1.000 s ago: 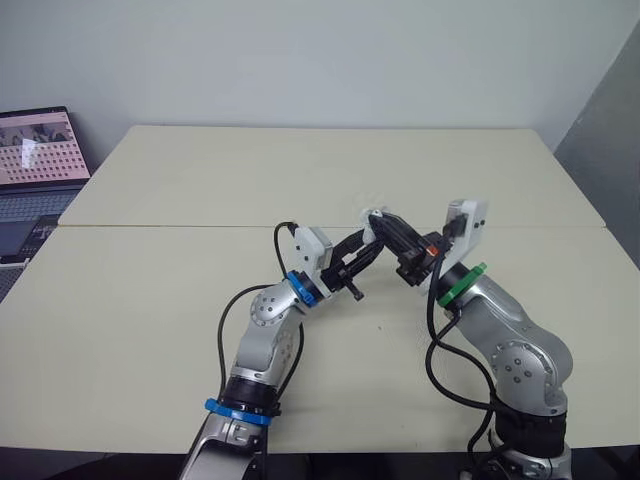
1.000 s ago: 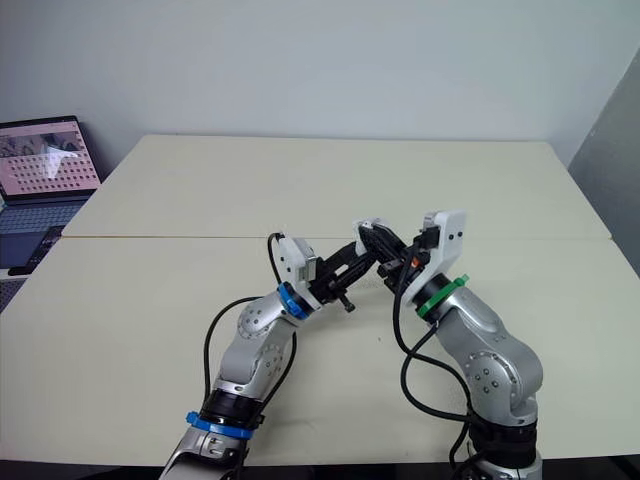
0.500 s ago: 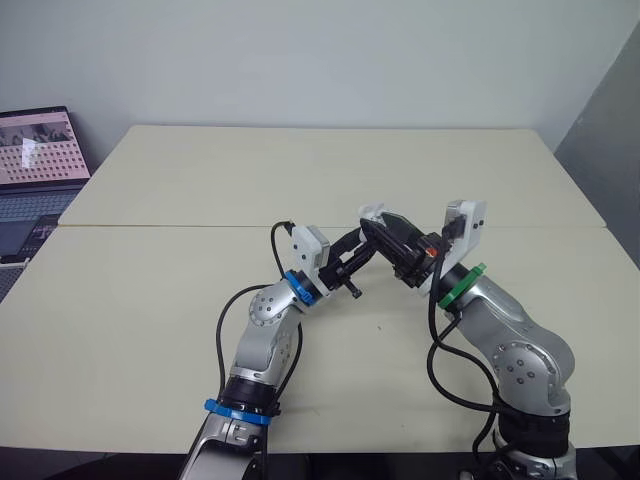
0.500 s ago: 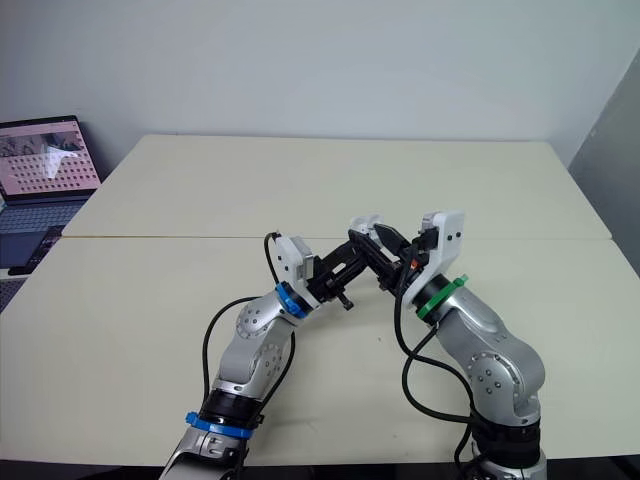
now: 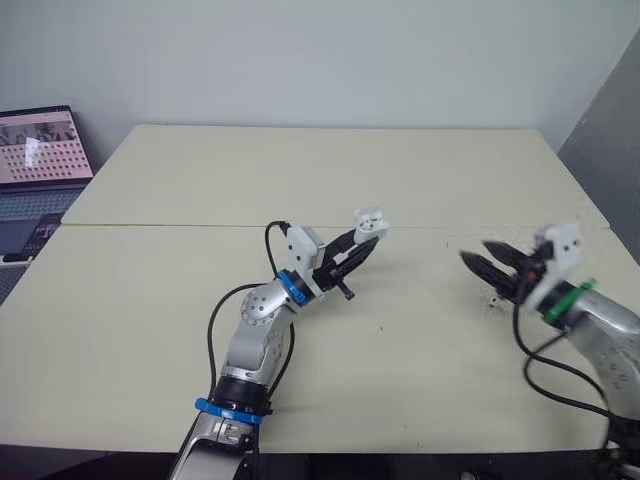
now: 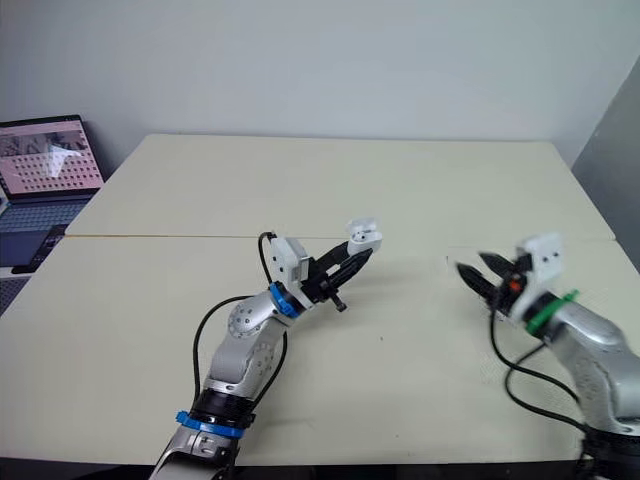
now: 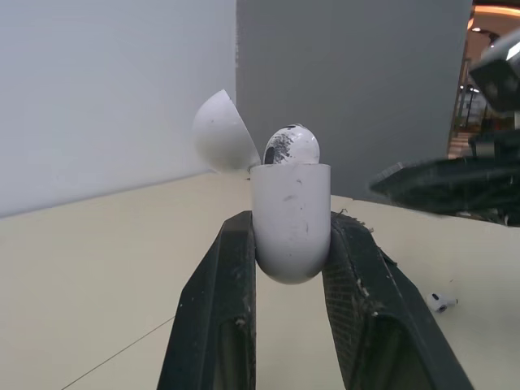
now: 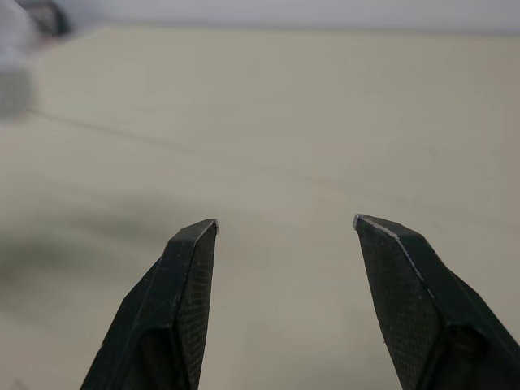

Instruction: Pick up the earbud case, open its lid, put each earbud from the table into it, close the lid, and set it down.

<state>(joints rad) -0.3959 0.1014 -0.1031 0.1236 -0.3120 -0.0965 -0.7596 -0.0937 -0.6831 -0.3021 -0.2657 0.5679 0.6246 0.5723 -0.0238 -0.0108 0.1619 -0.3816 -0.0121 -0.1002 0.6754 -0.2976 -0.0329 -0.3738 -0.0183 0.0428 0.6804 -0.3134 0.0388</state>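
The right gripper grips the second earbud by its bud end [image 5: 496, 300] next, to seat that earbud in the open case stem first.
My left gripper [image 5: 362, 240] is shut on the white earbud case [image 5: 369, 222] and holds it above the middle of the table. In the left wrist view the case [image 7: 290, 219] stands upright between the two fingers, its lid [image 7: 219, 134] swung open. One white earbud [image 7: 291, 145] sits in the case's mouth. A second earbud [image 7: 439, 301] lies on the table beyond it. My right gripper [image 5: 475, 250] hangs open over the right side of the table, well clear of the case, with nothing between its fingers [image 8: 191, 268].
An open laptop [image 5: 35, 160] stands off the table's far left corner. A seam [image 5: 180, 226] runs across the cream table. The table's right edge [image 5: 600, 215] lies close behind my right gripper.
My right gripper has left the case and swung far to the right, and it is now open. The left gripper still holds the case, lid open.
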